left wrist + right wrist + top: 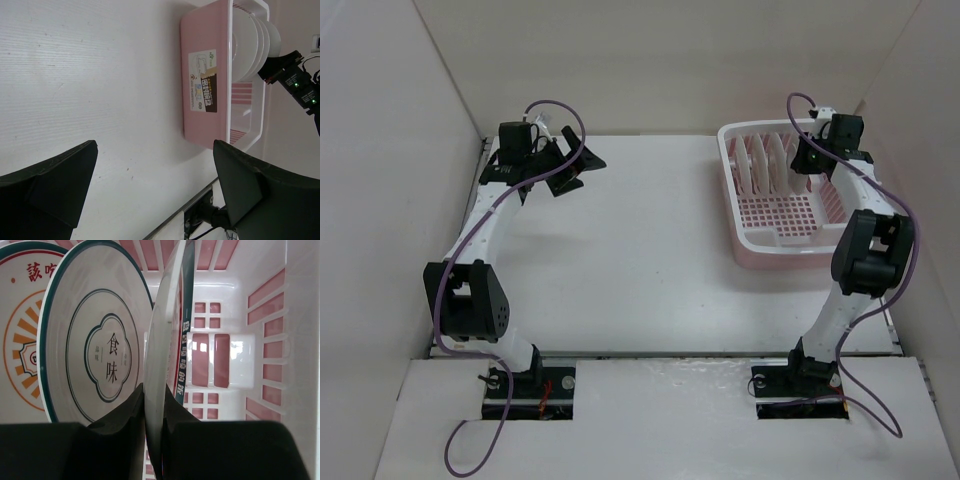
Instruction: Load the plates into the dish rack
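Note:
The plate is upright inside beside the other plates and would stay standing in the rack [748, 246], so my right gripper should open its fingers.
The pink dish rack [748, 246] with a white rim stands at the far right of the table. Several white plates [760, 165] stand upright in it. My right gripper [807, 152] reaches into the rack. In the right wrist view it [154, 405] is shut on the edge of a plate with a dark green rim band [167, 340], held upright. Beside it stand a plate with a thin dark ring and centre motif [95, 355] and one with an orange sunburst [20, 350]. My left gripper [572, 168] is open and empty at the far left; its view shows the rack's side [205, 85].
White walls enclose the table on the left, back and right. The arm bases sit at the near edge, with purple cables looping from them. The left wrist view shows a label [203, 80] on the rack's pink side and the right arm [295, 82] beyond.

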You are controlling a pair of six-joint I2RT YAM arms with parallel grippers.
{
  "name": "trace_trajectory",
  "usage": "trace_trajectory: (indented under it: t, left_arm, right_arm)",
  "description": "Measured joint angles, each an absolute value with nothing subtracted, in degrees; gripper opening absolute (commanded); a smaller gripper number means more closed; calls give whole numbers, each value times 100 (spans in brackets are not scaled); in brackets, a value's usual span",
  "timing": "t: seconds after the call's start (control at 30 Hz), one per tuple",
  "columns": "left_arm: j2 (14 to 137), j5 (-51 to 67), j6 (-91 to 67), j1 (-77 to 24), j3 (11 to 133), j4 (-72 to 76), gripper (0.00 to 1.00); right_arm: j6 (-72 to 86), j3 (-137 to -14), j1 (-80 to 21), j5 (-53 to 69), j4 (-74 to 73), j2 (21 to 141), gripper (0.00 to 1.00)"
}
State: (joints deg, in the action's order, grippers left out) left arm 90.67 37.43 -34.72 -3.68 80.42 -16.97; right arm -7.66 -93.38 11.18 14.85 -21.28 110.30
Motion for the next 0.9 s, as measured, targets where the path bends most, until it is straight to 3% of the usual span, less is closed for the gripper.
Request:
trace_trajectory:
  t: [0.9]
  left_arm:
    - [9185,3839,-3472,-368,8042,-1695,100]
  right_arm:
    - [-764,-9564,1081,1396,-2115,11000,39]
